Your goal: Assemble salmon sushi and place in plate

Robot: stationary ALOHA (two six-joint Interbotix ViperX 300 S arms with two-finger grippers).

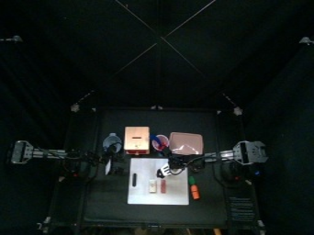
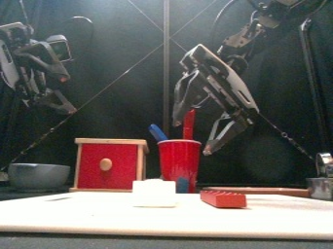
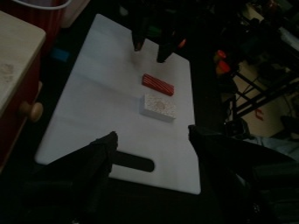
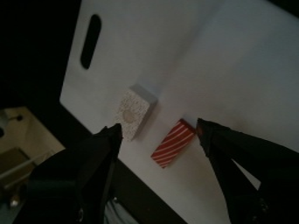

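I need to grab the long sides of the salmon piece (image 4: 176, 143) with my right gripper next, to top the white rice block (image 4: 135, 112) for the sushi.
The white rice block (image 1: 146, 184) and the orange-red salmon strip (image 1: 156, 184) lie side by side, apart, on a white cutting board (image 1: 172, 174). They also show in the front view, rice (image 2: 155, 193) and strip (image 2: 224, 198). My right gripper (image 2: 208, 124) hangs open above the board, and in its wrist view (image 4: 163, 147) the strip (image 4: 176, 143) lies below between the jaws, with the rice (image 4: 132, 109) beside it. My left gripper (image 3: 158, 153) is open and empty, raised at the board's left; it sees the rice (image 3: 159, 106) and the strip (image 3: 156, 83). The pinkish plate (image 1: 186, 142) sits behind the board.
A tan block with a red front (image 2: 109, 163) and a red cup (image 2: 180, 159) holding utensils stand behind the board. A grey bowl (image 2: 37, 175) is at the left. An orange stick (image 1: 194, 192) lies just off the board's right edge.
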